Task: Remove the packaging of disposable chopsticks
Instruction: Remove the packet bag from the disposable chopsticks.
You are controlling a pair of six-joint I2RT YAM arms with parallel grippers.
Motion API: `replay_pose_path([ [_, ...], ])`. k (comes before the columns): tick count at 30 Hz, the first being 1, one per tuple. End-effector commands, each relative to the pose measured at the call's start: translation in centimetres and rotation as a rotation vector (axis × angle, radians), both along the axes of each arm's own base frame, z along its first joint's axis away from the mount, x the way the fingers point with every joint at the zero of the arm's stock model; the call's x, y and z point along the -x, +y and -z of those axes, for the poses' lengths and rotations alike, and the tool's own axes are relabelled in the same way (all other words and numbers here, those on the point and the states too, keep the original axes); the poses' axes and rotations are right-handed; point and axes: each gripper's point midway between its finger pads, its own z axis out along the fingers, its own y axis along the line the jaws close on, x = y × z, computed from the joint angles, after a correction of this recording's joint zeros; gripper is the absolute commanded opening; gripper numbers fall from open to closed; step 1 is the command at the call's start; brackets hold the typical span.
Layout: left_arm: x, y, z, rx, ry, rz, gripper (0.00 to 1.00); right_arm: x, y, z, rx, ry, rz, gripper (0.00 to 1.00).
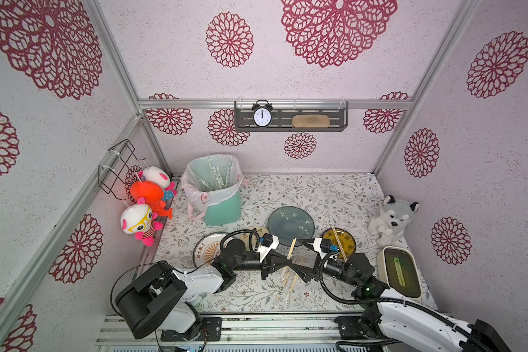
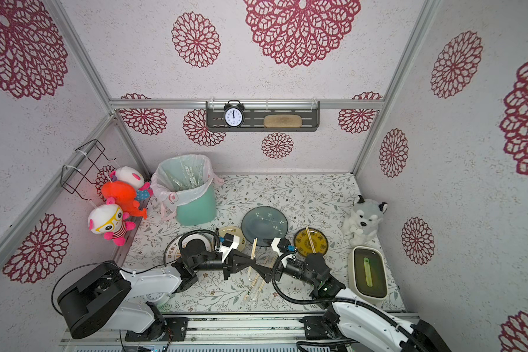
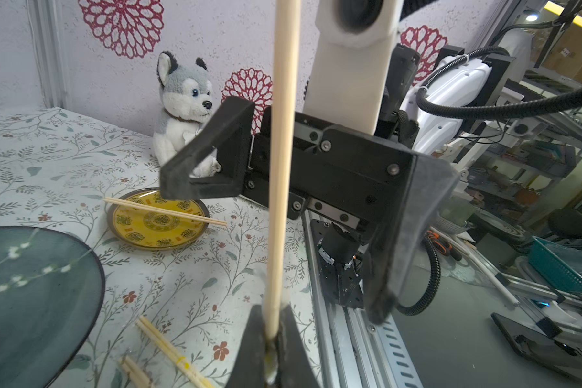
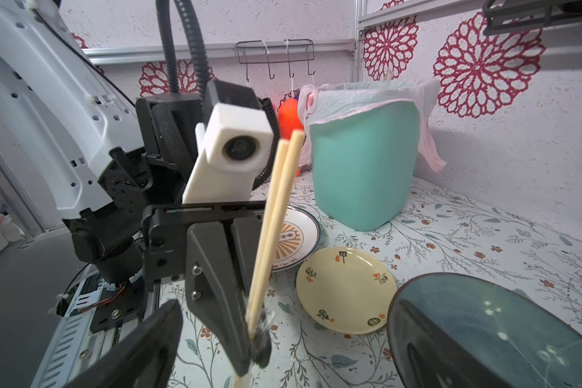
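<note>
I will next use my right gripper to grab the chopsticks pair [image 1: 291, 248] by its bare end, away from my left gripper's pinch, and pull it free of the packaging.
My left gripper [image 1: 287, 262] [image 3: 272, 336] is shut on the low end of a pale disposable chopsticks pair [image 1: 291, 248] [image 3: 283, 151] that stands tilted above the table. A crinkled scrap of clear packaging [image 4: 266, 322] sits at the pinch. My right gripper [image 1: 294, 264] [image 3: 274, 247] faces it, open wide, with one finger on each side of the pair and touching nothing. More chopsticks [image 1: 287, 285] lie on the table under the grippers, some of them in clear sleeves. Another bare pair [image 1: 338, 242] rests across the yellow plate [image 1: 349, 243].
A green bin [image 1: 223, 210] with a pinkish liner holds clear sleeves [image 1: 214, 173] at the back left. A blue plate [image 1: 290, 225], a cream plate [image 4: 346, 289] and a white sun-print plate [image 1: 206, 253] lie near the arms. A husky plush [image 1: 390, 219] and a green-lidded box [image 1: 400, 271] stand at the right.
</note>
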Motion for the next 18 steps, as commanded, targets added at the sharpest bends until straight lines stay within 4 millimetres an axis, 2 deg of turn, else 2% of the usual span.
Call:
replay_pose_path([
  [1,1.0,0.4,-0.6,0.019,-0.015,0.034,0.00,-0.6,0.7,-2.0,-0.037,0.000,-0.017,0.96],
  [3,1.2,0.5,-0.5,0.018,-0.017,0.037,0.00,-0.5,1.4,-2.2,-0.044,0.007,-0.056,0.87],
  [9,1.2,0.6,0.2,-0.007,-0.007,0.041,0.00,-0.1,1.7,-3.0,-0.075,0.000,-0.107,0.46],
  [12,1.3,0.5,0.2,-0.013,-0.007,0.048,0.00,0.3,2.0,-3.1,-0.084,0.001,-0.138,0.35],
  [17,1.3,0.5,0.3,-0.017,-0.007,0.050,0.00,0.5,2.4,-3.0,-0.082,0.009,-0.166,0.22],
  [18,1.3,0.4,0.4,-0.019,-0.005,0.053,0.00,0.5,2.4,-3.0,-0.081,0.010,-0.170,0.17],
])
